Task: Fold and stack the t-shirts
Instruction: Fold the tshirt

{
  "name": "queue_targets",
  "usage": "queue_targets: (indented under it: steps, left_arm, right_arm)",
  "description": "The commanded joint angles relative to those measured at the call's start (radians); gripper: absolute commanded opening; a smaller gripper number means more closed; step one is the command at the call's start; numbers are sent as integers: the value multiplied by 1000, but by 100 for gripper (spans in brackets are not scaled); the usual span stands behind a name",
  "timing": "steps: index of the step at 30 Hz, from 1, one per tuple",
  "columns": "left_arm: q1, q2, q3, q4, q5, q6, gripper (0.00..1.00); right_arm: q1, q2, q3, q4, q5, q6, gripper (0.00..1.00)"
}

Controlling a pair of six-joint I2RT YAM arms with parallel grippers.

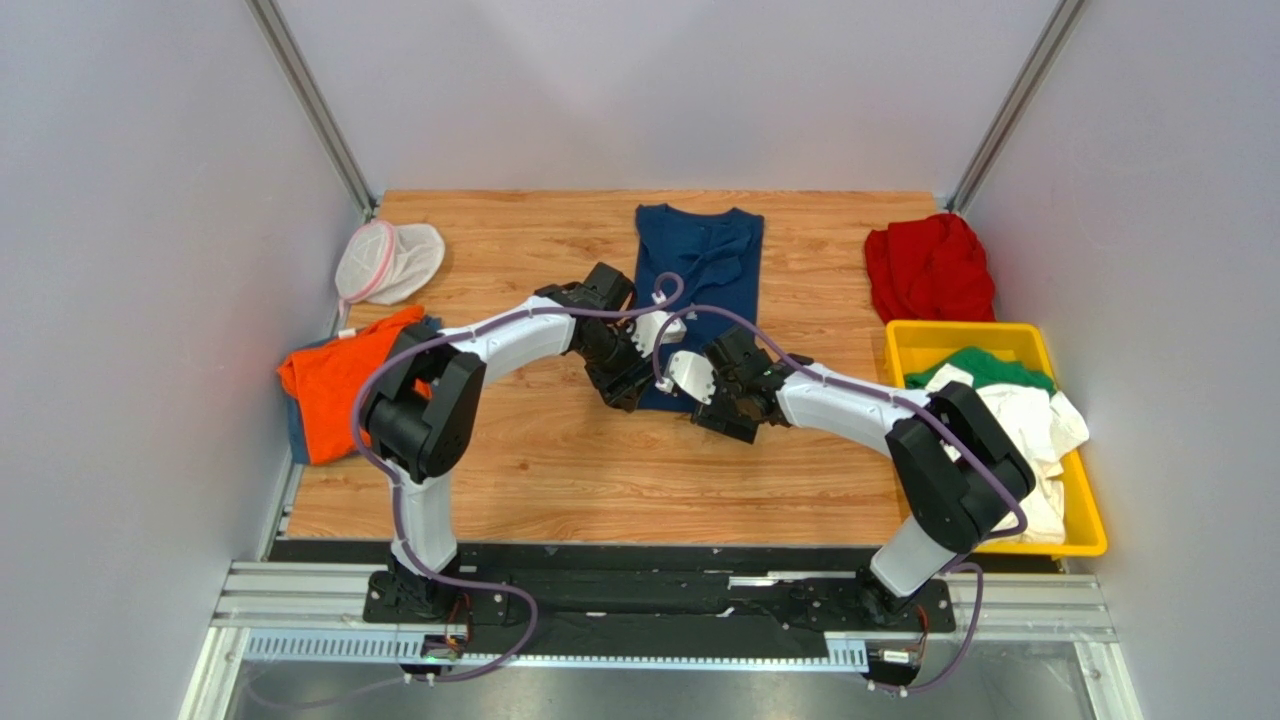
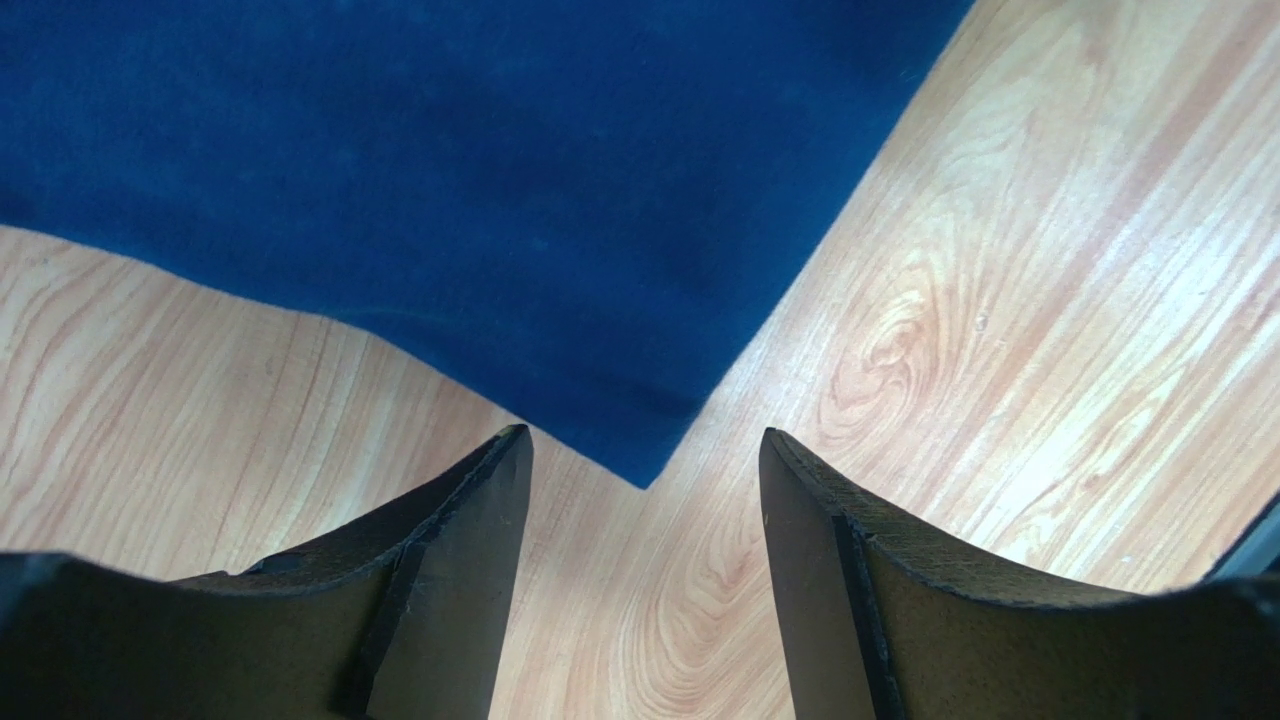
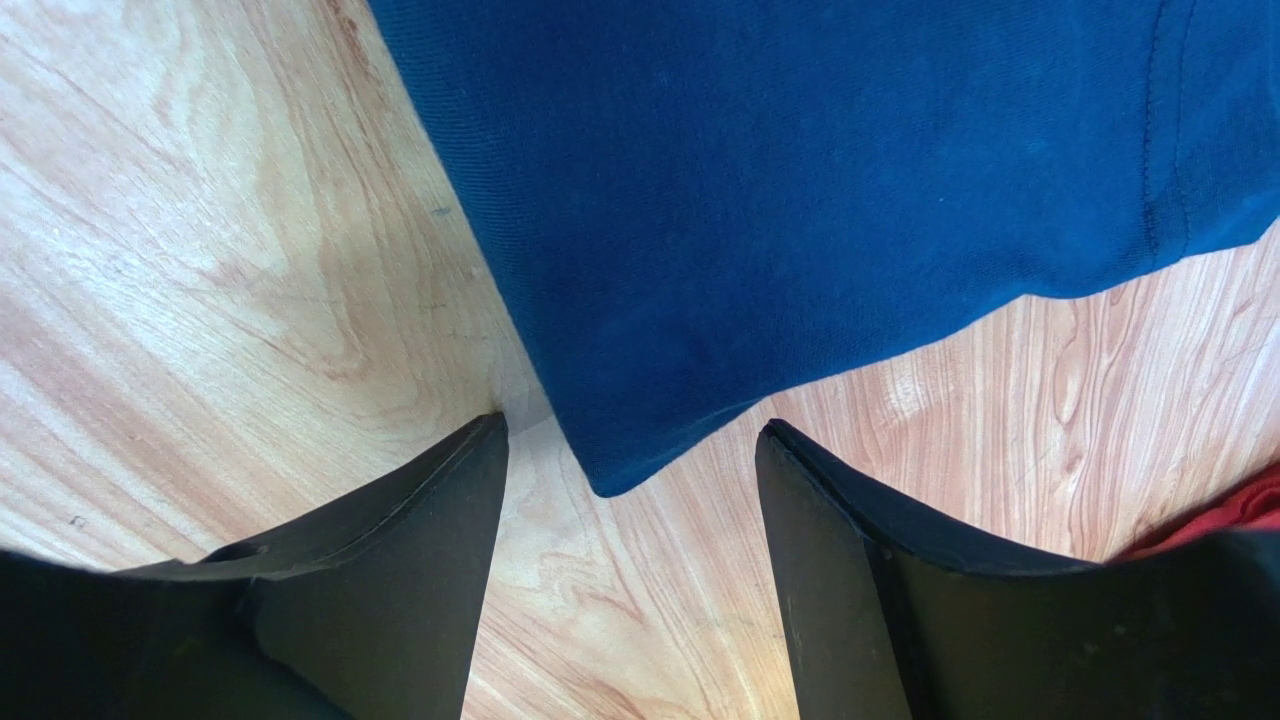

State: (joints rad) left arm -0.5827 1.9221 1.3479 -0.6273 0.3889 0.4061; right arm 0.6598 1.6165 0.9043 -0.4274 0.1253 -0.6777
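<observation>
The navy blue t-shirt's corner is between my right gripper's fingers, which reach down to the wood on both sides of it, so I should close them now.
A navy blue t-shirt [image 1: 696, 278] lies flat, folded lengthwise, at the table's far middle. My left gripper [image 1: 631, 393] is open and empty at its near left corner; that corner [image 2: 639, 450] shows between the fingers. My right gripper [image 1: 718, 405] is open and empty at the near right corner [image 3: 631, 458]. An orange t-shirt [image 1: 338, 383] lies folded at the left edge. A red t-shirt [image 1: 932, 267] is bunched at the far right. Green [image 1: 984, 368] and white [image 1: 1037, 435] t-shirts lie in the yellow bin [image 1: 917, 348].
A white mesh pouch [image 1: 385, 258] with a pink rim lies at the far left corner. The yellow bin stands along the right edge. Grey walls close in on both sides. Bare wood [image 1: 571, 465] fills the near part of the table.
</observation>
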Motion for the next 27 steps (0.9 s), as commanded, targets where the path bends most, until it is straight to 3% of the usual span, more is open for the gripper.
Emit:
queue_targets:
  steps: [1,6,18,22,27]
  left_arm:
    - [-6,-58,-9,31,-28,-10,68]
    - [-6,-17,8,-2,-22,-10,74]
    - [-6,95,117,-107,33,10,71]
    - [-8,123,149,-137,33,14,65]
    - [-20,130,134,-147,18,8,51]
  right_arm:
    - [-2,3,2,45,11,-6,66]
    - [-5,-9,-2,49,14,-6,66]
    - [-6,5,19,42,27,-25,65]
    - [-8,3,22,39,25,-28,65]
    - [-8,0,19,39,28,-31,64]
